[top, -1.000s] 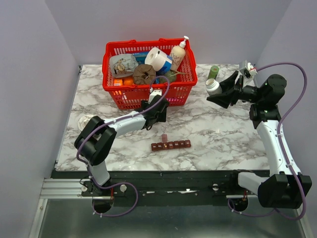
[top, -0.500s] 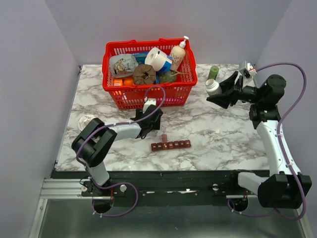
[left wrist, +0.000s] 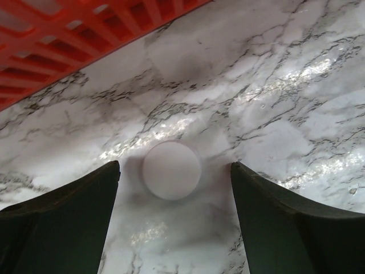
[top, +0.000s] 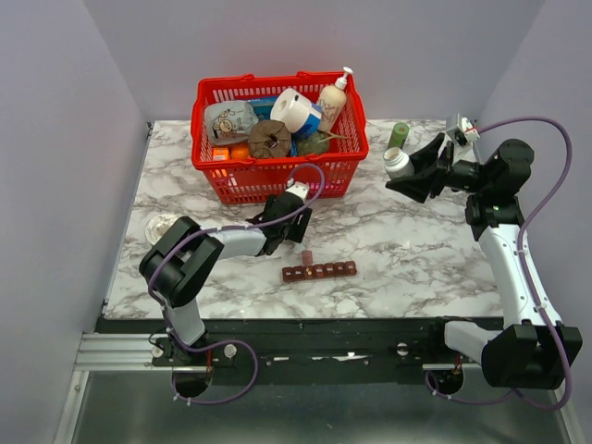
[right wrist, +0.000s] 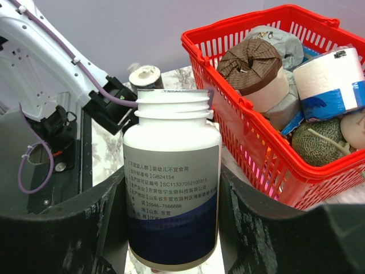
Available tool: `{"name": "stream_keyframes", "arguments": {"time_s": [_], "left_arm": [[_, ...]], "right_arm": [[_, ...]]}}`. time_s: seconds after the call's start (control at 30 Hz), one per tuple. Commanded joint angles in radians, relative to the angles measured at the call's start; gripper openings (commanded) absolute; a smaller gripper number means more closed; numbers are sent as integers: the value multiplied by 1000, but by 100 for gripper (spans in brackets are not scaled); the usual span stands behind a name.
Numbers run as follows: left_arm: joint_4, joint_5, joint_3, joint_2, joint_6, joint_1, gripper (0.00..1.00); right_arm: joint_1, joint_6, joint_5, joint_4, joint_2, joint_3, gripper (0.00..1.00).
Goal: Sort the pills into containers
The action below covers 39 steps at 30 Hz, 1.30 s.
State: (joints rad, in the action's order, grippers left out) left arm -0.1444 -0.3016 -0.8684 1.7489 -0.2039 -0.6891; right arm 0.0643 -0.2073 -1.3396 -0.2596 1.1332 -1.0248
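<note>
My left gripper is ready to close, because the disc is centred between my fingers. Closing now would hold the round white disc (left wrist: 171, 170).
The containers (top: 319, 271) are a dark red-brown strip of small compartments lying on the marble table (top: 407, 240), with one lid (top: 306, 256) standing open just left of its middle. My left gripper (top: 296, 227) hovers just behind that strip, in front of the basket. Its jaws are open (left wrist: 175, 171) on either side of a round white disc (left wrist: 171, 170) that lies flat on the table, touching neither finger. I cannot tell whether the disc is a pill or a cap. My right gripper (top: 407, 171) is raised at the back right, shut (right wrist: 171, 194) on an uncapped white pill bottle (right wrist: 171, 142).
A red mesh basket (top: 208, 153) (left wrist: 68, 40) full of groceries stands at the back centre, its wall close to the left gripper. A green cylinder (top: 399, 135) stands at the back right. A wide round tub with a pale top stands near the table's left edge.
My left gripper dipped left and toward the near edge, then came back right, ending a little lower than a second ago. The right arm and its bottle have not moved.
</note>
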Motion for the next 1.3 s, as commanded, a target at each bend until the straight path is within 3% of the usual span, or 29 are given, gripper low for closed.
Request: {"name": "stream_keyframes", "arguments": {"time_s": [0.0,0.37,0.43,0.47,0.8,0.87,1.03,1.27], "left_arm": [[9,55,-37,44,35,10,81],[34,45,35,23,-60,14,76],[31,48,43,27,-65,14,73],[31,50,43,31,-69,14,66],[43,42,45,14,-81,16,56],[39,53,54,-2,-77,16,56],[68,68,62,-29,-72,16,69],[75,56,60,-17,-71,16,68]], "right_arm": [[-6,20,-20,-7,-15,11,13],[-8,22,-23,-6,-13,8,13],[-6,22,-23,-6,-12,9,13],[-6,22,-23,-6,-13,9,13],[-6,20,-26,-7,-18,11,13],[-6,22,-26,-7,-16,12,13],[-7,20,-27,-9,-16,12,13],[-6,17,-30,-10,-18,11,13]]}}
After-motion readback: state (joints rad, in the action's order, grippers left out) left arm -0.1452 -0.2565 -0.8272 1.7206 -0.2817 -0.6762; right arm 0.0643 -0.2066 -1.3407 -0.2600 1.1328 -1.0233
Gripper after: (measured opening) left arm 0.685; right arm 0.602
